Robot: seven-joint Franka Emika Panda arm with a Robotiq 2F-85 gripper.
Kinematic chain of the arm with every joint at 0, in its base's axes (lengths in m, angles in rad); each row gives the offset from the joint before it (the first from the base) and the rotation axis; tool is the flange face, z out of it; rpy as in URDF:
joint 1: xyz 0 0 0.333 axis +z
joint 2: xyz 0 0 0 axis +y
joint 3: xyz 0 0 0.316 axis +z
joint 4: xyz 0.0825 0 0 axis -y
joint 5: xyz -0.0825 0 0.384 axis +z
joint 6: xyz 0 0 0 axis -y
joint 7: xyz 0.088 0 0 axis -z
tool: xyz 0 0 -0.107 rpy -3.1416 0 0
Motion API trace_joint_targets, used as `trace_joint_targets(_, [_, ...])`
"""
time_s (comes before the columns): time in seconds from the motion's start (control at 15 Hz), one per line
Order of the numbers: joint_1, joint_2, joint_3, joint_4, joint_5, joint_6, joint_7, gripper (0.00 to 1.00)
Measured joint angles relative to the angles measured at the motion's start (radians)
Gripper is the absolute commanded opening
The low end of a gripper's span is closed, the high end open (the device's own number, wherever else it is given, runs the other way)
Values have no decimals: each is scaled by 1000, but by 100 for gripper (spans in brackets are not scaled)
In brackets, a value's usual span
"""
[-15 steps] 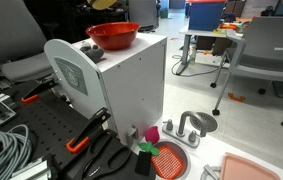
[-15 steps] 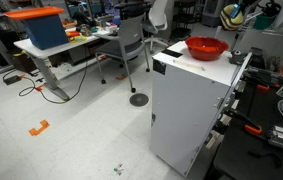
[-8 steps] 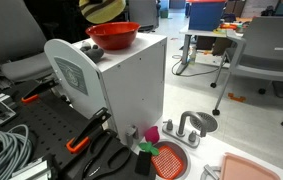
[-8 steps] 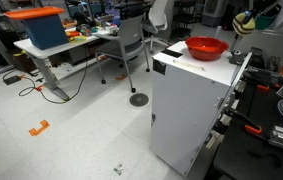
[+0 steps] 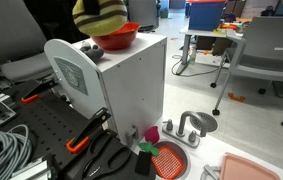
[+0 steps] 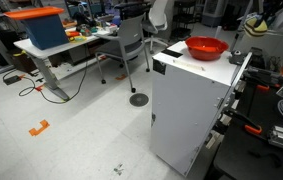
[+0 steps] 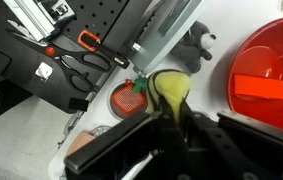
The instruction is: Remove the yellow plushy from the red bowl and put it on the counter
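The plushy hangs in the air by the bowl, so it's too early to let go and my gripper stays closed on it for now. It should move about 4 cm outward and about 2 cm down first, then release the plushy to the counter.
The yellow plushy (image 5: 101,15), with brownish stripes, hangs in the air beside the red bowl (image 5: 117,38), just off the white cabinet's edge. My gripper (image 7: 169,115) is shut on the plushy (image 7: 169,88), which sticks out between the jaws. In the wrist view the red bowl (image 7: 271,70) lies to the right with an orange-red block inside. In an exterior view the plushy (image 6: 253,24) hangs right of the bowl (image 6: 206,47), under the gripper (image 6: 264,10). The counter (image 5: 216,150) lies low, beside the cabinet.
The bowl stands on a tall white cabinet (image 5: 131,90) next to a dark grey lump (image 5: 89,47). On the counter are a silver faucet (image 5: 186,128), a metal basin (image 5: 202,122), a pink tray (image 5: 251,168) and a red mesh disc (image 5: 168,160). Orange-handled tools (image 7: 86,42) lie on a black pegboard.
The gripper has carried the plushy down and sideways, away from above the bowl towards the cabinet's edge. The bowl has not moved.
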State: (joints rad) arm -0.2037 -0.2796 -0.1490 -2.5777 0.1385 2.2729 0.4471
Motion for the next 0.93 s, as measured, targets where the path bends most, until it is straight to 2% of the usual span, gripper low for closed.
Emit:
trace_joint_targets(0.2, [-4, 54, -40, 53, 44, -75, -65, 2])
trace_joint_targets(0.47, [-16, 167, -76, 182, 60, -212, -102, 2])
trace_joint_targets(0.73, [-18, 260, -75, 325, 54, -316, -93, 2])
trace_joint_targets(0.93, [-1, 314, -57, 398, 16, -336, -80, 2])
